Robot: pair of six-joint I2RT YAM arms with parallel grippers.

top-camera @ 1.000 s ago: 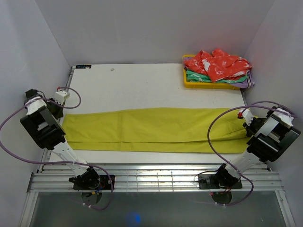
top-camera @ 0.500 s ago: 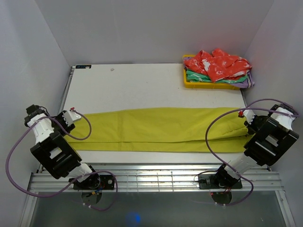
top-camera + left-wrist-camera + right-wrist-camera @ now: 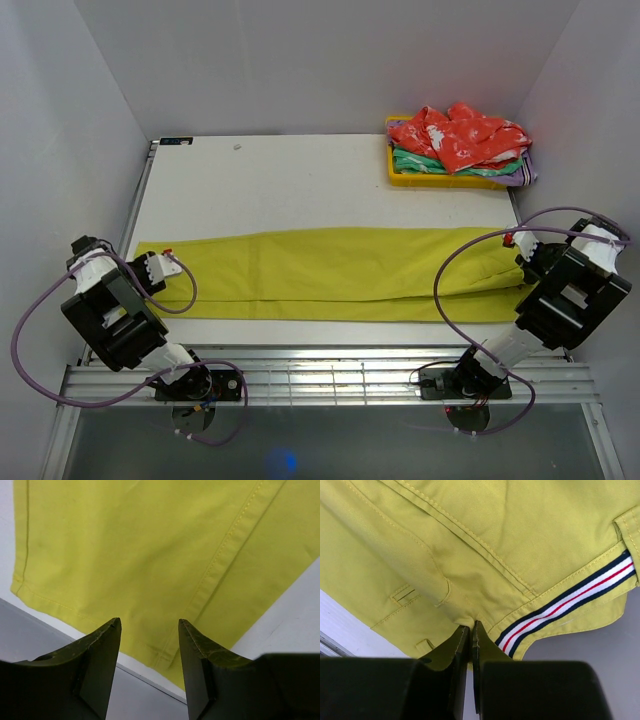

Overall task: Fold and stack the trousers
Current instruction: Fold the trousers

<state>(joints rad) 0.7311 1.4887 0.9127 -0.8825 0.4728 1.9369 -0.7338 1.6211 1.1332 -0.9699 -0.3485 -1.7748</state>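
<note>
Next, my left gripper grabs the upper leg by its hem corner (image 3: 163, 660) at its stitched seam, to draw that leg evenly over the lower leg.
The mustard yellow-green trousers (image 3: 330, 272) lie stretched left to right across the table, folded lengthwise, with the leg hems at the left and the waistband at the right. My left gripper (image 3: 168, 264) is open just above the hem end (image 3: 150, 555), with nothing between its fingers (image 3: 102, 650). My right gripper (image 3: 520, 243) is shut on the waistband (image 3: 470, 622) beside the striped lining strip (image 3: 570, 607), pinching a small fold of cloth.
A yellow tray (image 3: 398, 176) at the back right holds a red patterned garment (image 3: 455, 135) on top of a green one (image 3: 425, 163). White walls close in on both sides. A metal rail (image 3: 320, 375) runs along the near edge.
My left gripper has opened and let go of the hem end, and its arm has swung down toward the near edge. The hem end has settled flat. The right arm has barely shifted.
</note>
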